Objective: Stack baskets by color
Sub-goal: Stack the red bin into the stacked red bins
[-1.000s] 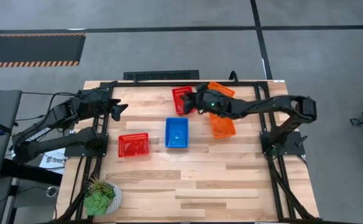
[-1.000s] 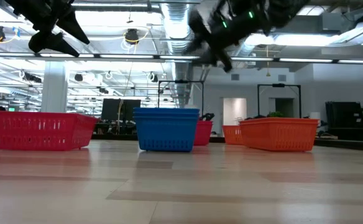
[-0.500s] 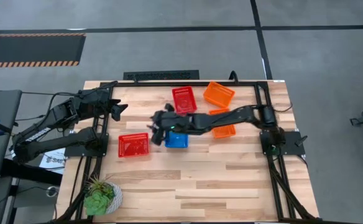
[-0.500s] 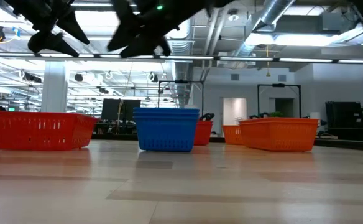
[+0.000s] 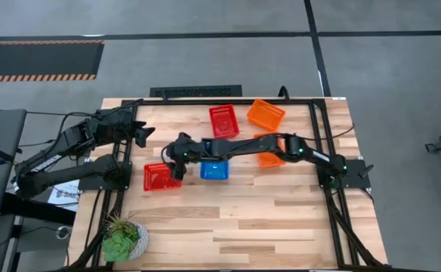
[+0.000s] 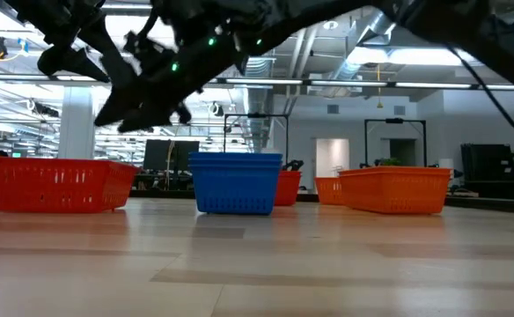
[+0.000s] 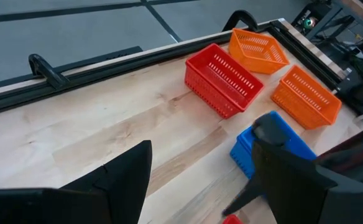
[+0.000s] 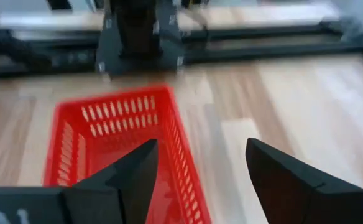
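Observation:
This red basket should be stacked with the other red basket, so my right gripper should next grab it by its side's rim (image 8: 184, 146).
On the table's left stands a red basket (image 5: 160, 177), upright on its bottom. My right gripper (image 8: 200, 168) hovers over it, open, with the wall on the far side (image 8: 181, 155) below the gap between the fingers; it touches nothing. My right arm reaches across a blue basket (image 5: 214, 171) and an orange basket (image 5: 270, 159). Another red basket (image 5: 223, 121) and an orange basket (image 5: 266, 115) stand near the far edge. My left gripper (image 5: 142, 134) waits open above the far left of the table.
A green potted plant (image 5: 122, 240) sits at the near left corner. A black frame rail (image 5: 196, 91) runs along the far edge. Bare wood (image 5: 266, 219) lies across the near half of the table.
My right gripper has swept from the far red basket toward the table's left, past the blue basket, and now stands over the left red basket. It has come down somewhat and rolled about its own axis. No basket has moved.

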Available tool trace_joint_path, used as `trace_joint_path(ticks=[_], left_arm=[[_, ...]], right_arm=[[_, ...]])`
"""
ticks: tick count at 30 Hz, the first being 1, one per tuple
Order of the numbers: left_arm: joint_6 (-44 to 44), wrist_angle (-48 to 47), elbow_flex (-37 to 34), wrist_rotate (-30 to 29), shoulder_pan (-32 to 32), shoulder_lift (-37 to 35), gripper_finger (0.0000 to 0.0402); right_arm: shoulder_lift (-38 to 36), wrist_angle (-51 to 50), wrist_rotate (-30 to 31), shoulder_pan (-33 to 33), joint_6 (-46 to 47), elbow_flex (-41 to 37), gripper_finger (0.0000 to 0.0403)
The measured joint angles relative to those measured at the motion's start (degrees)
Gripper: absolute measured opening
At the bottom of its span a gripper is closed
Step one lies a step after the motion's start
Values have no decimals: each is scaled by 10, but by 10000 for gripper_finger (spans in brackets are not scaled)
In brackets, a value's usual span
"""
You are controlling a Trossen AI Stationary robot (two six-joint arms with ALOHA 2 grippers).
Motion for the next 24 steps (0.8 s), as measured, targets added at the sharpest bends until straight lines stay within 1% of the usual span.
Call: trace_joint_path(ticks=[3,8,17,21,24], left_arm=[[0,0,0,0,0,0,263],[0,0,0,0,0,0,263],[0,0,0,-5,0,0,263],[3,1,0,-7,0,0,263],[3,1,0,-7,0,0,263]], right_arm=[[29,-15,-21,-4,0,27,265],[63,-36,-28,-8,-17,54,265],[64,-83,-33,-26,-19,53,262],[64,-87,-54,-30,-22,53,245],[64,-97,-56,-29,-24,53,232]])
